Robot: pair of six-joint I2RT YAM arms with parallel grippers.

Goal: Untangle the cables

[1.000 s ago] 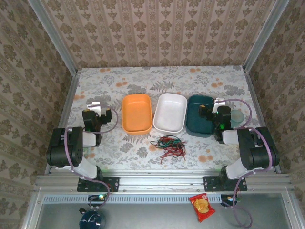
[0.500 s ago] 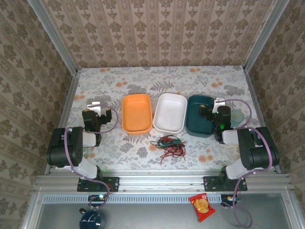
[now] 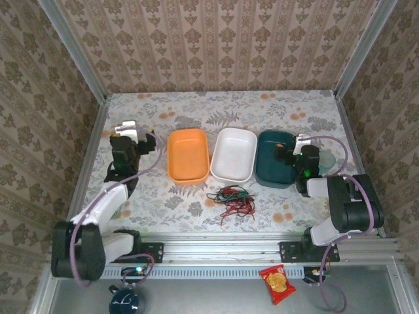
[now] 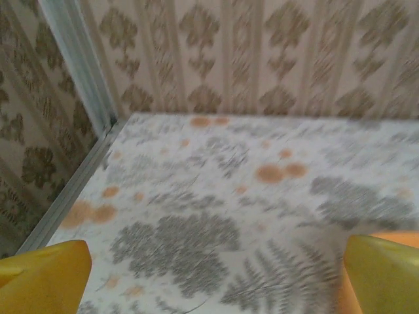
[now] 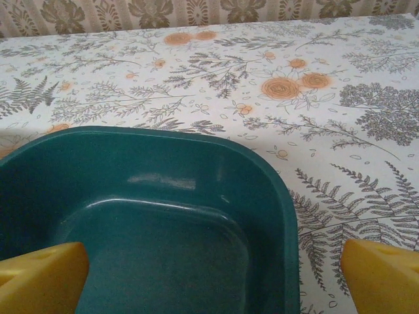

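The cables need to be untangled, so my right gripper next needs to pick up a single red wire near its loose end (image 3: 249, 210) and pull its length out.
The cables (image 3: 231, 199) lie in a loose tangle of red, green and black wires on the flowered table (image 3: 196, 111), just in front of the white tray (image 3: 234, 154). My left gripper (image 3: 126, 136) hovers at the left, beside the orange tray (image 3: 188, 155), well away from the tangle. It is open, and its yellow fingertips (image 4: 40, 277) stand wide apart over bare tablecloth. My right gripper (image 3: 296, 152) is open at the right end of the teal tray (image 3: 273, 159). Its fingertips (image 5: 383, 277) straddle that tray's corner (image 5: 288, 216) with nothing between them.
The three trays stand in a row across the middle of the table. A pale green cup (image 3: 329, 159) stands right of the teal tray. Metal frame rails (image 3: 88, 157) and patterned walls (image 4: 262, 59) close in the left, right and far sides.
The left arm has stretched out from its folded pose, and its gripper has moved a little towards the far wall. The right arm has hardly moved. The cables lie as before.
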